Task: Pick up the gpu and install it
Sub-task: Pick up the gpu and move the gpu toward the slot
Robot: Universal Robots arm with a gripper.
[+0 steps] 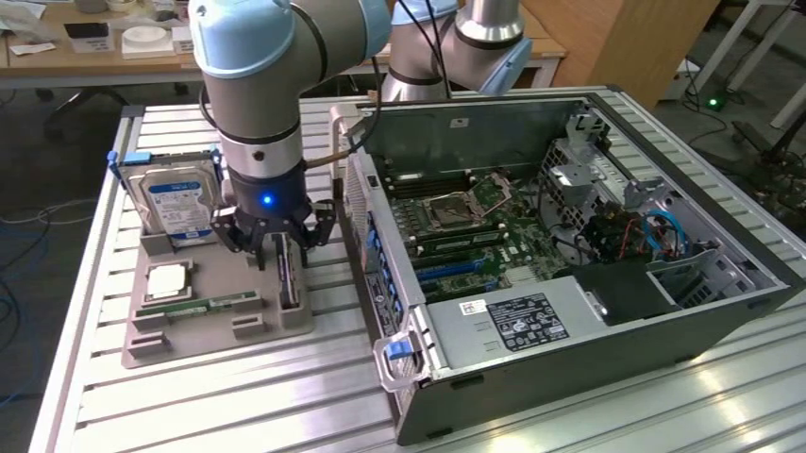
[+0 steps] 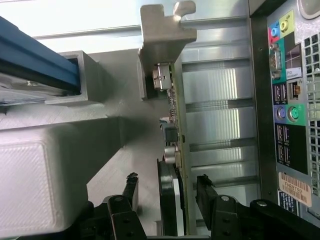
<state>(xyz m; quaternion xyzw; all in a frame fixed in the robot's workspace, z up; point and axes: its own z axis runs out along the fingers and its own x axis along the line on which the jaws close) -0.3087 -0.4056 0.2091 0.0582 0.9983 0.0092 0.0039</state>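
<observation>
The grey tray's slot [image 1: 291, 305] surrounds the foot of the GPU. My gripper will next grab the GPU by its exposed upper edge [image 1: 286, 242] to install it.
The gpu [image 1: 290, 280] stands on its edge in a slot of the grey holder tray [image 1: 214, 335], next to the open computer case [image 1: 567, 245]. It is a thin dark card with a silvery bracket [image 2: 162, 50] at one end. My gripper [image 1: 283, 247] hangs straight over it, open. In the wrist view the gripper [image 2: 167, 189] has one black finger on each side of the card, with a gap between each pad and the card. The gpu [image 2: 176, 115] rests in its slot, not lifted.
On the same tray are a silver hard drive [image 1: 176, 203] with a blue-white label, a processor chip [image 1: 168, 280] and a green memory stick [image 1: 202, 305]. The case lies open with its motherboard [image 1: 466, 226] exposed. Its rear port panel [image 2: 287, 115] is close beside the gripper.
</observation>
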